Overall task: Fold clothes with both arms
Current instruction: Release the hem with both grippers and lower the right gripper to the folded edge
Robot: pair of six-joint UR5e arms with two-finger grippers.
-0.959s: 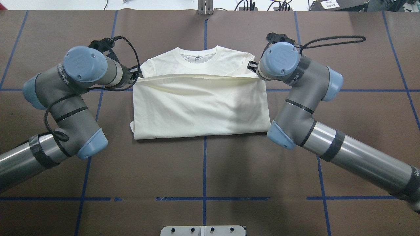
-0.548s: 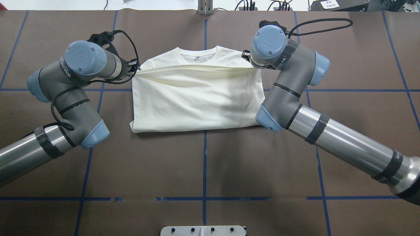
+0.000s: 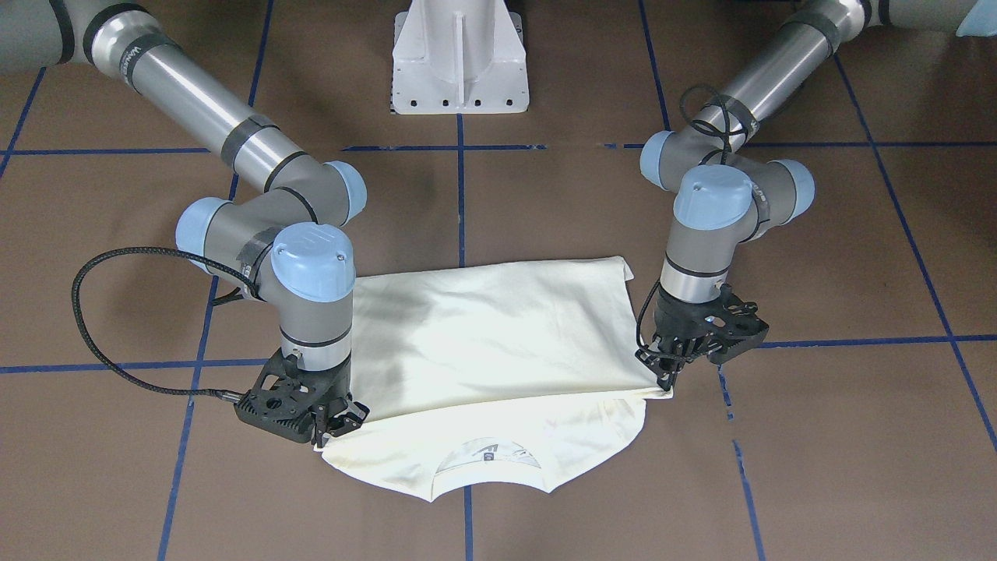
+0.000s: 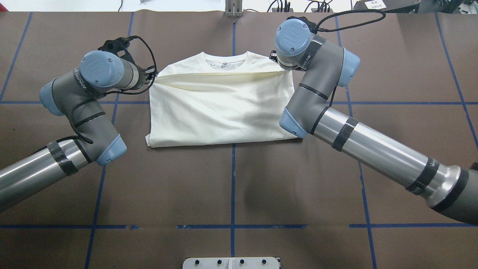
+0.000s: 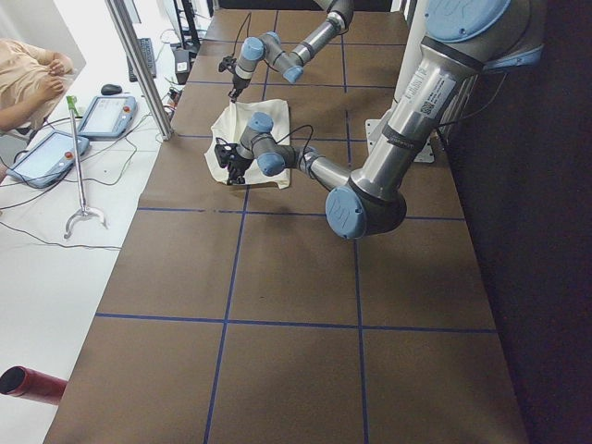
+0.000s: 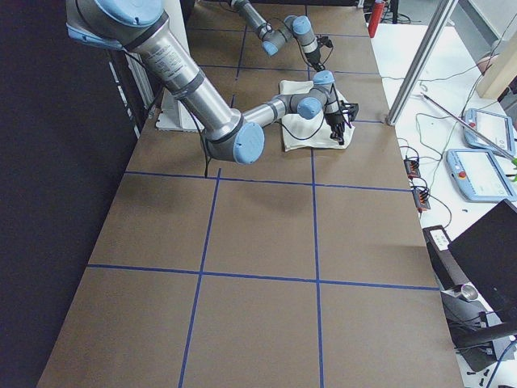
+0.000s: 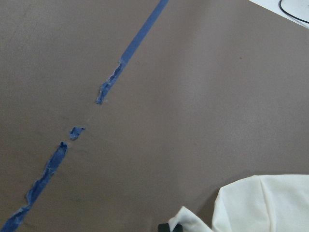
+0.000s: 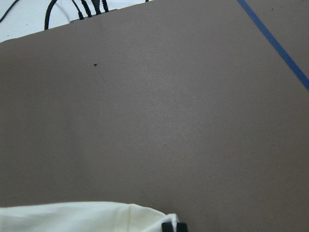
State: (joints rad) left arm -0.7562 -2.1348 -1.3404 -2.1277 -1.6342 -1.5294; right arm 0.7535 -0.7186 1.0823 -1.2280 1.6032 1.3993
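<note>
The right gripper's fingers are holding the shirt's corner down against the end of the sleeve. The right gripper needs to release the corner next, and it would rest there.
The cream-white shirt (image 4: 220, 108) lies folded on the brown table, plain side up; its print is hidden. The collar (image 4: 225, 59) points away from the robot. My left gripper (image 3: 666, 380) is shut on one corner of the shirt's upper layer. My right gripper (image 3: 331, 427) is shut on the other corner. Both hold that edge stretched just above the shoulders, close to the collar (image 3: 487, 467). In the overhead view the left gripper (image 4: 152, 76) shows at the shirt's left edge, and the right one is under its wrist. Each wrist view shows a bit of cloth (image 7: 260, 203) (image 8: 82, 217) at the bottom.
The white pedestal base (image 3: 459, 58) stands at the robot's side of the table. Blue tape lines (image 4: 232, 186) cross the brown mat. Cables (image 4: 298, 5) lie past the far edge. Tablets (image 5: 55, 148) and an operator's arm sit beside the table.
Both grippers have carried the held edge away from the robot toward the collar. The upper layer now covers more of the shoulders. The right arm has swung inward.
</note>
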